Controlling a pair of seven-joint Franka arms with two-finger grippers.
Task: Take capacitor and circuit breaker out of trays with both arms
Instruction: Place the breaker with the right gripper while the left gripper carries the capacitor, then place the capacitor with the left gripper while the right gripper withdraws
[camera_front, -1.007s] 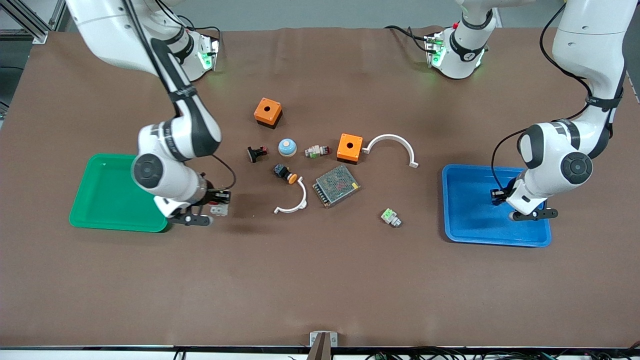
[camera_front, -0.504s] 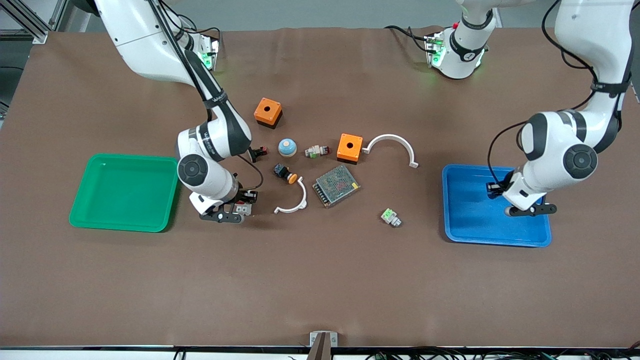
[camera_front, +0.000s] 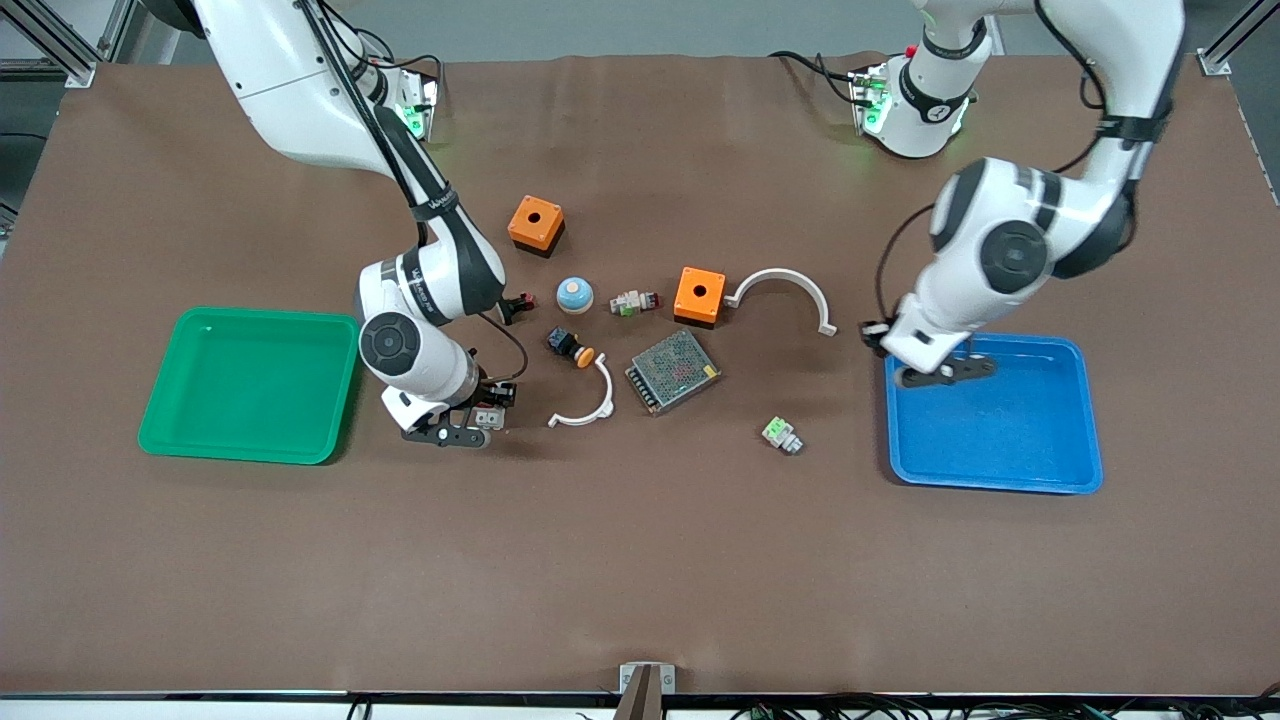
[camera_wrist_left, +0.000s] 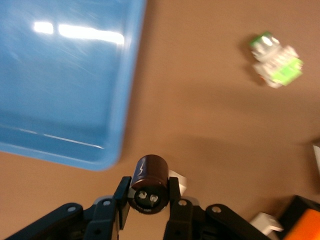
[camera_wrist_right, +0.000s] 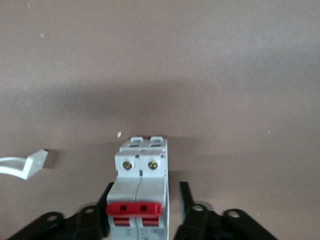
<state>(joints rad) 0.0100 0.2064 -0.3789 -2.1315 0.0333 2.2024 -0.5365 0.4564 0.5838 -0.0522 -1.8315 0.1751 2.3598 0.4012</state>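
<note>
The capacitor (camera_wrist_left: 151, 172) is outside the blue tray's rim (camera_wrist_left: 107, 159) but still above the table, so my left gripper should keep holding it for now. It needs to go about 12 cm across, away from the tray toward the white curved piece, and about 11 cm down before letting go.
The breaker (camera_front: 487, 416), a white block with a red lever, stands on the table between the green tray (camera_front: 250, 440) and a white arc (camera_front: 588, 408). My right gripper (camera_front: 480, 425) is around it. In the right wrist view, the breaker (camera_wrist_right: 140, 175) touches one finger of the right gripper (camera_wrist_right: 145, 197), and a gap shows at the other finger, so the jaws are open. My left gripper (camera_front: 890, 352) hangs over the table at the blue tray's (camera_front: 1000, 470) corner. It is shut on the capacitor (camera_wrist_left: 151, 172), a dark cylinder with two light dots, held in the left gripper (camera_wrist_left: 149, 194).
Between the trays lie two orange boxes (camera_front: 535, 222) (camera_front: 699, 293), a larger white arc (camera_front: 785, 290), a metal mesh box (camera_front: 672, 371), a green-and-white connector (camera_front: 781, 435), a blue dome (camera_front: 575, 293), a push button (camera_front: 570, 346), a black-and-red part (camera_front: 513, 305) and a small connector (camera_front: 634, 301).
My right gripper carried the breaker from beside the green tray toward the table's middle, then stopped. My left gripper moved with the capacitor from over the blue tray to its corner nearest the middle.
</note>
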